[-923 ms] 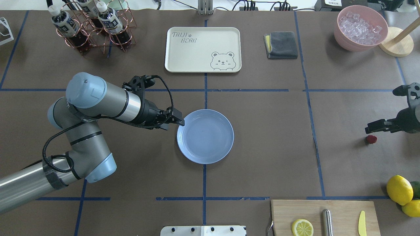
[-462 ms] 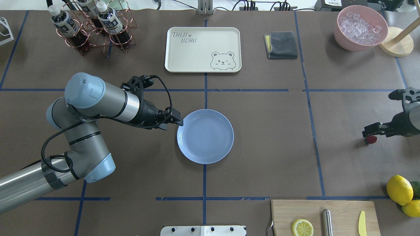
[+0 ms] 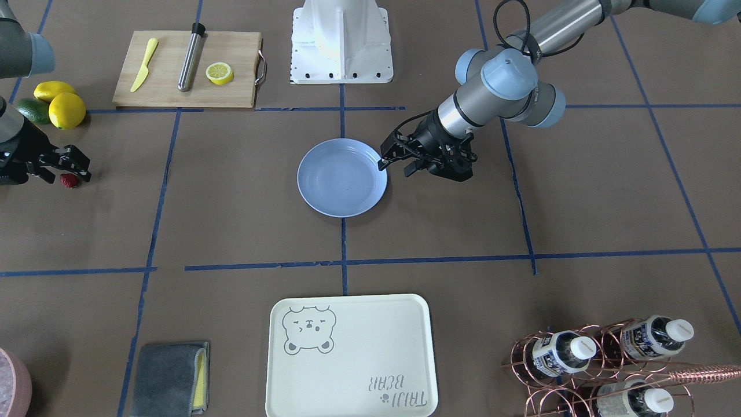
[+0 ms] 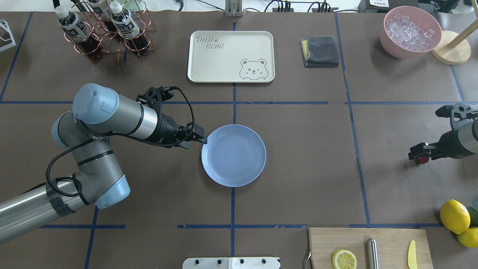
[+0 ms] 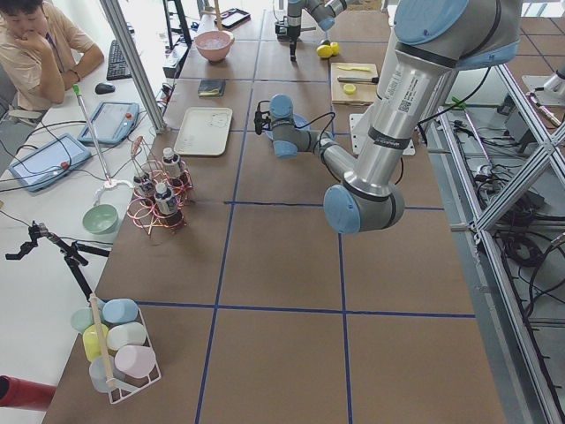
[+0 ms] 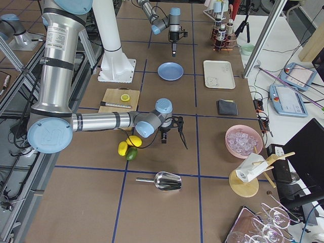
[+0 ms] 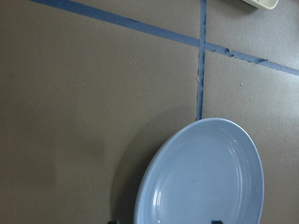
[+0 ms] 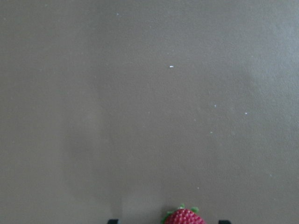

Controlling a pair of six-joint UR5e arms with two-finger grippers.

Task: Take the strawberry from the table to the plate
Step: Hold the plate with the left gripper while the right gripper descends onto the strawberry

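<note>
The strawberry needs to go on the light-blue plate (image 3: 341,178), so my right gripper will pick it up next by its plump red body (image 3: 69,180).
The strawberry (image 4: 423,160) is a small dark-red berry lying on the table (image 4: 298,149) far to the right; it also shows in the front view (image 3: 69,180). My right gripper (image 4: 416,155) is open and low over it. In the right wrist view the strawberry (image 8: 184,217) sits at the bottom edge between the two fingertips. The light-blue plate (image 4: 233,155) lies at the table's middle with nothing on it. My left gripper (image 4: 201,139) hovers open at the plate's left rim, and the left wrist view looks down on the plate (image 7: 205,177).
Two lemons (image 4: 454,216) and an avocado lie at the right front. A cutting board (image 4: 368,243) carries a lemon half, a metal tool and a yellow knife. At the back are the bear tray (image 4: 230,56), a grey cloth (image 4: 320,51), an ice bowl (image 4: 410,31) and a bottle rack (image 4: 104,30).
My right gripper has moved left and towards the near edge, so it now covers part of the strawberry. The left arm has drawn back slightly from the plate.
</note>
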